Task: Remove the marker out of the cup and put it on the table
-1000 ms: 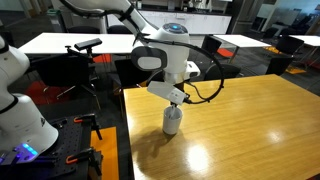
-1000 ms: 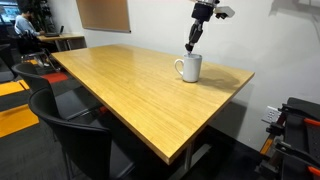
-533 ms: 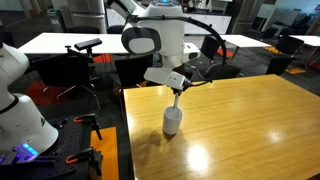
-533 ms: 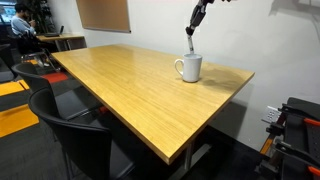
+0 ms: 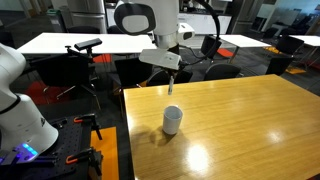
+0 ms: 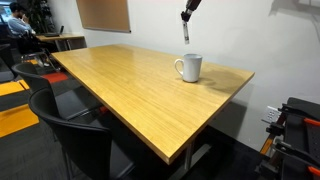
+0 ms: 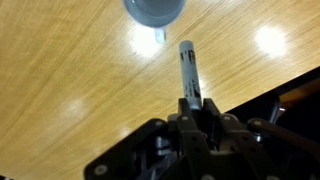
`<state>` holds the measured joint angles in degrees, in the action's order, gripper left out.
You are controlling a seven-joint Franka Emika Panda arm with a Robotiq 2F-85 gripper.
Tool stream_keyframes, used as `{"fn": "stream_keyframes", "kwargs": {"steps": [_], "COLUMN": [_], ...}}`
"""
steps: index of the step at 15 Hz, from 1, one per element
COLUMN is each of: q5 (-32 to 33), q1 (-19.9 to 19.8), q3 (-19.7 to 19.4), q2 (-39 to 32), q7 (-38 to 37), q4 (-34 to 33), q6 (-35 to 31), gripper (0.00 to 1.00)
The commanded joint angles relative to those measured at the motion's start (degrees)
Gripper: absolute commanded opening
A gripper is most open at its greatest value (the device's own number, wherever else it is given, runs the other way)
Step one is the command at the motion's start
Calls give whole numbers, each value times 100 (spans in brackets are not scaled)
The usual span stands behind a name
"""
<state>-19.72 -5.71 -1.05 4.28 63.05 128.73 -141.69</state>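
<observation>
I should keep the marker in my gripper and move it about 7 cm down and about 6 cm back toward my base before letting go, since it hangs above the cup in both exterior views and would fall onto the cup if I opened now.
My gripper (image 5: 170,74) is shut on the marker (image 5: 171,87), a thin pale pen that hangs upright well above the cup (image 5: 172,120). In an exterior view the gripper (image 6: 186,14) holds the marker (image 6: 185,32) clear above the white cup (image 6: 190,67), which shows a handle on its side here. In the wrist view the marker (image 7: 187,68) sticks out from my jaws (image 7: 192,103), pale tip towards the cup (image 7: 154,10) at the top edge. The cup stands near the edge of the honey-coloured wooden table (image 5: 250,120), which also shows in the other exterior view (image 6: 120,90).
Black chairs (image 6: 80,135) stand at the table's near side. White-topped tables (image 5: 70,42) and chairs stand behind. A white robot base (image 5: 20,110) stands on a black bench beside the table. A dark stand (image 6: 295,125) is beyond the table's end.
The gripper has risen straight up with the marker. The marker came out of the cup and now hangs free above it. The cup has not moved.
</observation>
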Motion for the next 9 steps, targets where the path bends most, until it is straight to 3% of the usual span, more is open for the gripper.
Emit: {"fn": "stream_keyframes", "kwargs": {"steps": [1,9], "q5": [-295,-2], "q1": [251,340], "q3": [-191,-102], "q2": [2,-483], "q7": [417,267], "q4": [-241,-689], "q6": [895,2181], "gripper": [5,5]}}
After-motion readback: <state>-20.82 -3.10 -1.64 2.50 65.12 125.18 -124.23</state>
